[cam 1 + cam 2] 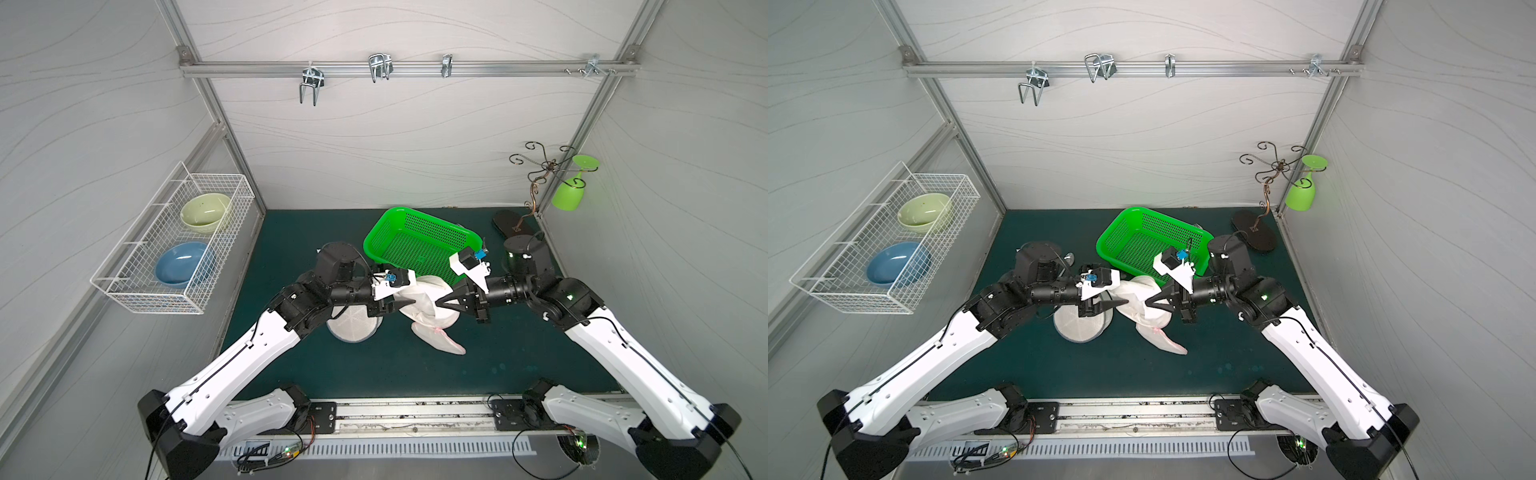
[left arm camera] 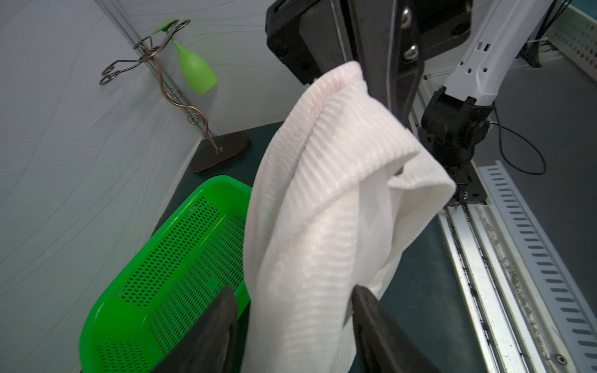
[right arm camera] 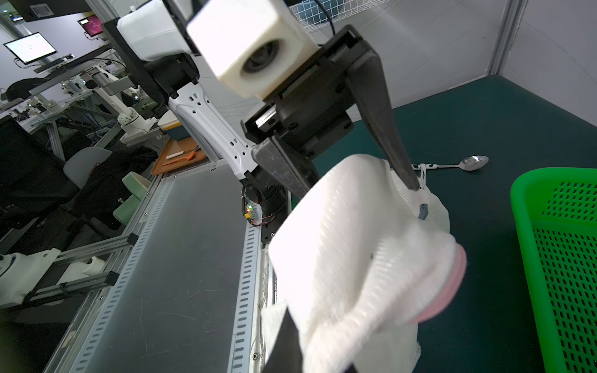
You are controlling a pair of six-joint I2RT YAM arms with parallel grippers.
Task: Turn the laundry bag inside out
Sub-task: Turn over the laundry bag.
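Note:
The right gripper is at the laundry bag's fold. My left gripper should next grab the laundry bag's thick roll opposite that fold, so the right gripper is free to turn the bag inside out.
The laundry bag [image 1: 424, 297] is white mesh with pink trim. It hangs bunched above the dark green mat between my two grippers, and its lower end [image 1: 440, 343] hangs free. My right gripper [image 1: 439, 302] is shut on a fold of the bag. My left gripper [image 1: 397, 306] faces it from the other side. In the left wrist view the left gripper [image 2: 294, 292] stands open with a thick roll of the bag [image 2: 310, 226] between its fingers. In the right wrist view the bag [image 3: 355, 252] hides most of my right fingers [image 3: 287, 336].
A green perforated basket [image 1: 419, 245] sits just behind the bag. A round white mesh disc [image 1: 353, 328] lies on the mat under the left arm. A spoon [image 3: 465, 163] lies behind it. A scrolled stand [image 1: 536, 187] holds a green glass [image 1: 567, 195]. A wire rack [image 1: 124, 291] with bowls hangs on the left wall.

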